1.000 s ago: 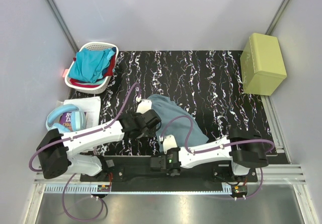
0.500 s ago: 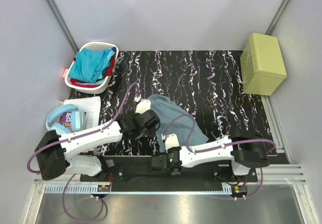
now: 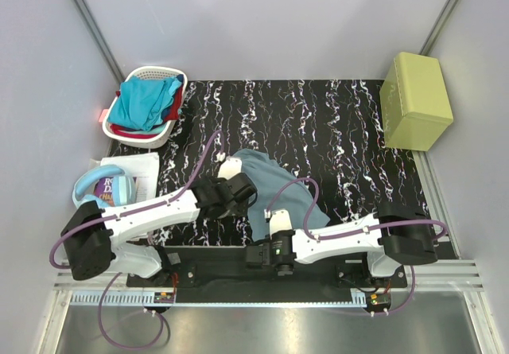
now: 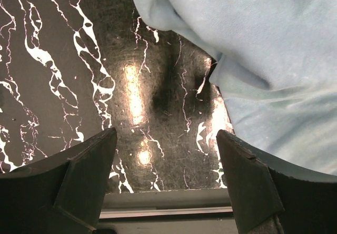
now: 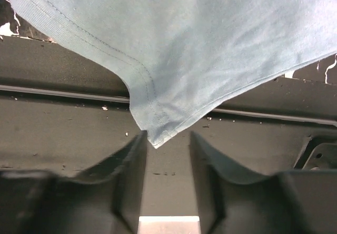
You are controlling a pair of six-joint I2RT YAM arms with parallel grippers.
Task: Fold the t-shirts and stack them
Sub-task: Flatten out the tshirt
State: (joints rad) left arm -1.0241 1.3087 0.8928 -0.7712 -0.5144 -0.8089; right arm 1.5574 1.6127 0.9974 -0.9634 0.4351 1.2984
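Note:
The grey-blue t-shirt should next be grabbed with my right gripper by its hemmed corner tip (image 5: 159, 137), so that the rest stays free to spread for folding.
A grey-blue t-shirt (image 3: 280, 188) lies rumpled on the black marbled table, near the front middle. One hemmed corner (image 5: 154, 134) hangs over the table's front edge. My right gripper (image 3: 275, 228) sits at that edge, open; in the right wrist view (image 5: 167, 135) the corner's tip lies just at the fingertips, not pinched. My left gripper (image 3: 238, 188) hovers wide open over bare table beside the shirt's left edge (image 4: 221, 71), holding nothing (image 4: 166, 134). A turquoise t-shirt (image 3: 143, 102) and a red t-shirt (image 3: 119, 130) lie bunched in the basket.
The white laundry basket (image 3: 171, 74) stands at the back left. A yellow-green box (image 3: 416, 101) sits at the back right. Light blue headphones (image 3: 102, 193) and a book lie on the table's left side. A dark rail (image 5: 63, 92) runs below the front edge.
My right arm has shifted a little to the right along the front edge, with its gripper staying by the shirt's corner. The left arm has hardly moved.

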